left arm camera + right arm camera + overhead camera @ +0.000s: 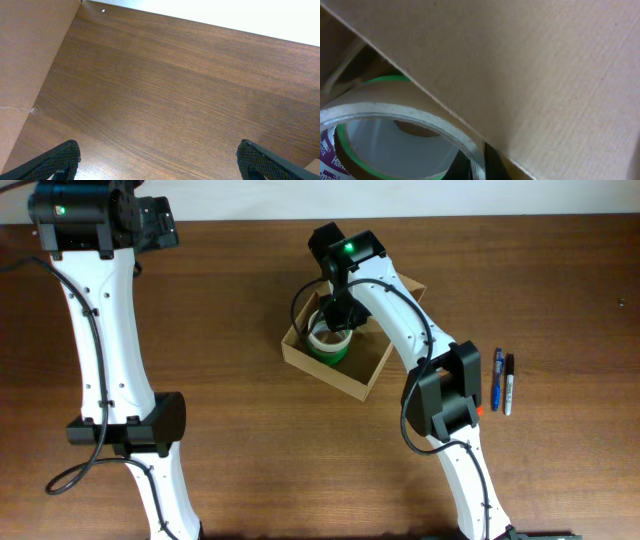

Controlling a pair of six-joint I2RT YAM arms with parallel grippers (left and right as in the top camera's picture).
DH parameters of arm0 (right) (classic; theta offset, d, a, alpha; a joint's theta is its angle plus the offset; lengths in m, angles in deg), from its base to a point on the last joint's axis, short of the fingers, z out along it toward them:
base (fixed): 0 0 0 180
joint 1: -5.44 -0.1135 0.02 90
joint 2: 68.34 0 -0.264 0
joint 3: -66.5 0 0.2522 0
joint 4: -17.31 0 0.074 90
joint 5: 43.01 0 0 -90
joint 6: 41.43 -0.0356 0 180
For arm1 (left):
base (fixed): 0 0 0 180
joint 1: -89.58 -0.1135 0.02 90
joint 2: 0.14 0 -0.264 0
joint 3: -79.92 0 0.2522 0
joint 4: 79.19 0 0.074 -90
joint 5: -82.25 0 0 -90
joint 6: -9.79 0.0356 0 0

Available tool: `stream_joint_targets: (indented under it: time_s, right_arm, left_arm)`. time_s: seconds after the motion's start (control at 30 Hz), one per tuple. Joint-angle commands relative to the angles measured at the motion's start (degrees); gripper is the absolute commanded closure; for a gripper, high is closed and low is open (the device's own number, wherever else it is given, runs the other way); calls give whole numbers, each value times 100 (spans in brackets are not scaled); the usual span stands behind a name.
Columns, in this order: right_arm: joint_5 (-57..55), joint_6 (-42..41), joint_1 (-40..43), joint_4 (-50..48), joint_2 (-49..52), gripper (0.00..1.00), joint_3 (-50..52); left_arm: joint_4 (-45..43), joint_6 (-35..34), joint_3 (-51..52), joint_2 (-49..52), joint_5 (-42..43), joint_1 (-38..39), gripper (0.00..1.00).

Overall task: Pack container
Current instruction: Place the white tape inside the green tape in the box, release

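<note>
My right gripper should open now, because something green is directly beneath the tape roll (328,340) and the roll would stay inside the container.
The tan cardboard container (372,370) lies open in the middle of the table. A clear tape roll (328,340) sits inside on something green. My right gripper (336,318) reaches down into the container and is shut on the roll's wall. In the right wrist view the roll (395,112) fills the lower left, my fingers (477,167) pinch its rim, and the container's wall (535,75) fills the right. My left gripper (159,157) is open and empty over bare table, far left of the container.
A blue pen (497,365) and a black pen (509,383) lie side by side to the right of the container. A tan board (25,65) stands at the left edge of the left wrist view. The left arm (100,330) runs down the table's left side.
</note>
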Motion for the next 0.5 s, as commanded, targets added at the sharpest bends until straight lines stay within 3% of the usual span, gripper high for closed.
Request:
stream_joint_targets:
  time_s: [0.0, 0.2, 0.47]
  right_arm:
    - [50, 22, -2, -22, 138, 96, -7]
    - [50, 44, 4, 48, 133, 75, -37]
    - [-334, 105, 4, 710, -234, 72, -979]
  left_arm:
    - [-7, 50, -44, -184, -15, -42, 0]
    - [-9, 50, -46, -184, -15, -42, 0]
    - [-9, 50, -44, -184, -15, -42, 0]
